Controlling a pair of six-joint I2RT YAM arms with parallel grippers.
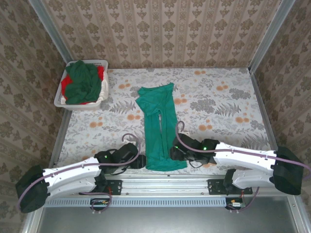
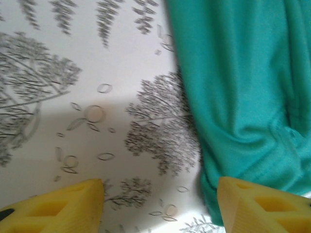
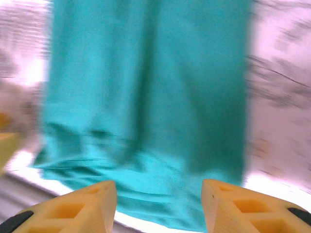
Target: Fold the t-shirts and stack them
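Observation:
The robot needs to grab the teal-green t-shirt (image 1: 158, 126) by its near hem corner (image 1: 148, 167) next, using the left gripper. The t-shirt's hem end can then fold over the strip.
A teal-green t-shirt (image 1: 158, 126) lies folded lengthwise into a long strip down the middle of the table, its hem at the near edge. My left gripper (image 1: 141, 161) sits at the hem's left corner. In the left wrist view it (image 2: 160, 187) is open over the tablecloth, with its right finger (image 2: 262, 204) above the teal t-shirt's (image 2: 243, 87) edge. My right gripper (image 1: 174, 154) is at the hem's right side. In the right wrist view, which is blurred, it (image 3: 159, 187) is open, with the teal t-shirt's (image 3: 146, 87) hem just beyond its fingertips and nothing gripped.
A white slatted basket (image 1: 60, 99) at the far left holds a dark green shirt (image 1: 80, 80) and a red one (image 1: 100, 73). The flowered tablecloth (image 1: 218, 107) covers the table. Patterned walls close in the back and both sides.

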